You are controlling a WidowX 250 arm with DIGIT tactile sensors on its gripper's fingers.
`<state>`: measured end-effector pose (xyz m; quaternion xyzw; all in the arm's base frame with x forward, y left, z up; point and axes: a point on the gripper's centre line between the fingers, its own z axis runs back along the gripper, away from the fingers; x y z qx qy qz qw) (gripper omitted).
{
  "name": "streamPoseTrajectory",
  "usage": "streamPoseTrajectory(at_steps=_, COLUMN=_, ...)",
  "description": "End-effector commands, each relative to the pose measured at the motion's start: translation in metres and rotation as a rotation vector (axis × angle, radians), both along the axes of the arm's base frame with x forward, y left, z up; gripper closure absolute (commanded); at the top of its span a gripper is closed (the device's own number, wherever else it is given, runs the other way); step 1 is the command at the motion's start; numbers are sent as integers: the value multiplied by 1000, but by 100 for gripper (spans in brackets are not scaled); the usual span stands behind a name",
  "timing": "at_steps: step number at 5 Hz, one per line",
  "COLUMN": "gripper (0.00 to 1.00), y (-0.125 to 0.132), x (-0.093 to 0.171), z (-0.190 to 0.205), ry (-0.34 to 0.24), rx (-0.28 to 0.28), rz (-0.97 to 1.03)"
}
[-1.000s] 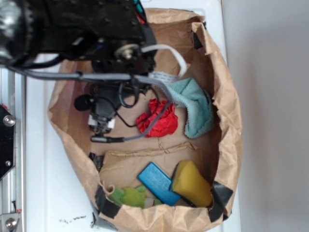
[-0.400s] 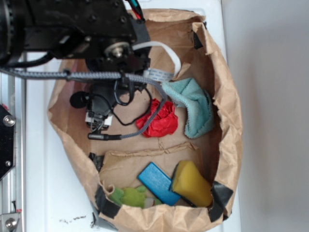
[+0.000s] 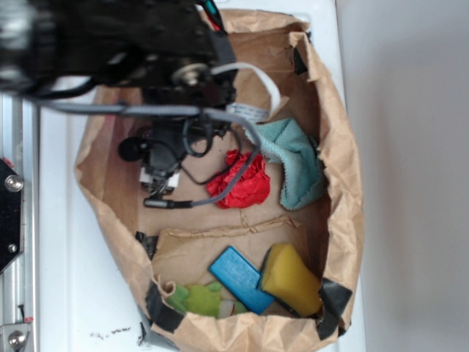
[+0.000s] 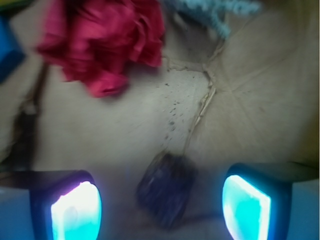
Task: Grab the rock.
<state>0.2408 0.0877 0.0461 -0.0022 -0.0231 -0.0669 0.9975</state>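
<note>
My gripper should lower about 3 cm toward the dark rock (image 4: 167, 191) next, before it closes on the rock. The rock looks small on the brown paper bottom of the bag beyond my fingers.
In the wrist view the rock (image 4: 167, 189), a small dark blurred chunk, lies on the brown paper floor of the bag between my two glowing fingertips (image 4: 76, 212). My gripper (image 4: 161, 210) is open, with a gap on each side of the rock. In the exterior view my gripper (image 3: 158, 183) hangs low inside the bag at the left, under the black arm (image 3: 132, 44), and the rock is hidden beneath it.
A red crumpled paper ball (image 3: 240, 183) lies just right of the gripper, with a teal cloth (image 3: 297, 165) beyond. A blue block (image 3: 242, 277), a yellow sponge (image 3: 289, 279) and a green toy (image 3: 196, 297) lie at the bag's near end. Paper bag walls (image 3: 344, 183) surround everything.
The arm has shifted slightly right and down inside the bag, and the gripper has moved with it. The other objects have not moved.
</note>
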Motion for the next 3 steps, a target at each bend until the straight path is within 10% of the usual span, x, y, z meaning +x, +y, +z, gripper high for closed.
streamPoseTrajectory(at_steps=1, gripper=0, y=19, x=10, z=13, ry=-79, rx=-9, rz=10)
streamPoseTrajectory(at_steps=3, gripper=0, y=19, x=9, z=14, ry=-77, rx=-11, rz=-10)
